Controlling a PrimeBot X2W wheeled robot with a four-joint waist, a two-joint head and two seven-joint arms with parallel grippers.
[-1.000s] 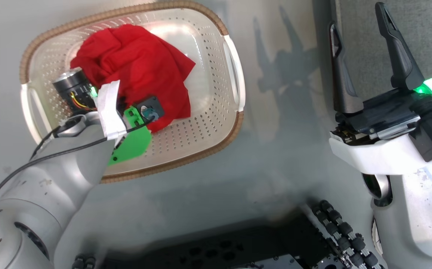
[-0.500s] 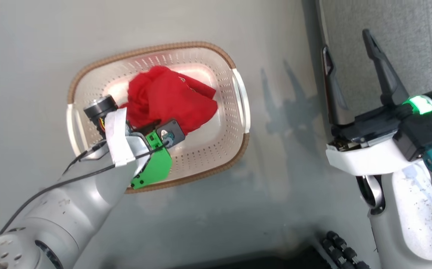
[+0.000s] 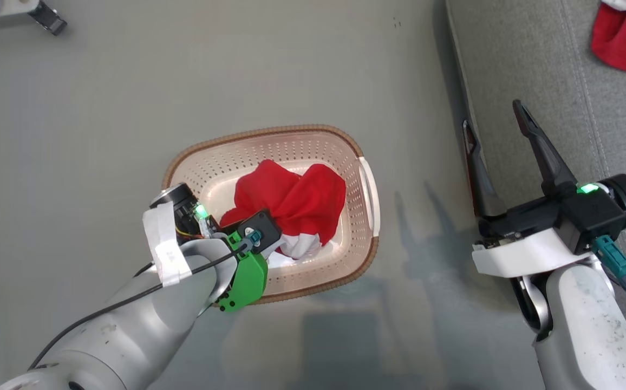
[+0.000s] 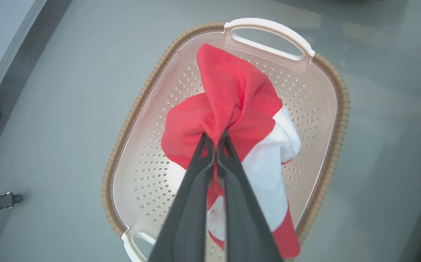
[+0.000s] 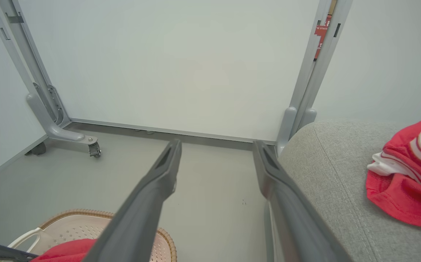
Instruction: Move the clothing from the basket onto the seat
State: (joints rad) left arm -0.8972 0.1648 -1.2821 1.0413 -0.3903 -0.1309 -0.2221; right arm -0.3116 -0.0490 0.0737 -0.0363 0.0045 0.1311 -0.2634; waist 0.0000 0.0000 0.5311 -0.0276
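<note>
I need to move the red clothing onto the seat point(image 3: 535, 65), so next I need to grab it by its white edge point(image 3: 300, 244) with my right gripper.
The cream basket point(image 3: 370, 189) with its brown rim point(image 4: 341, 109) stands on the grey floor. My left gripper point(image 4: 216, 137) is shut on a bunched fold of red clothing point(image 3: 297, 197) with white trim point(image 4: 268, 163), which hangs pulled up over the basket's inside. Whether its lower end still touches the basket floor I cannot tell. My right gripper point(image 3: 490, 114) stands open and empty beside the edge of the grey seat point(image 3: 535, 65). A second red garment point(image 5: 407, 182) with white stripes lies on the seat point(image 5: 327, 163), and it also appears in the head view as clothing point(image 3: 624, 43).
A metal frame leg with a caster point(image 5: 68, 136) and a white panel stand behind the floor area. A second upright post point(image 5: 305, 91) rises by the seat's corner. A grey metal fitting point(image 3: 42, 16) lies at the far left of the floor.
The head camera has risen, so the basket looks smaller and the seat with its garment has come into view. My left gripper has pulled the red garment up into a tighter bunch. The right gripper stays open.
</note>
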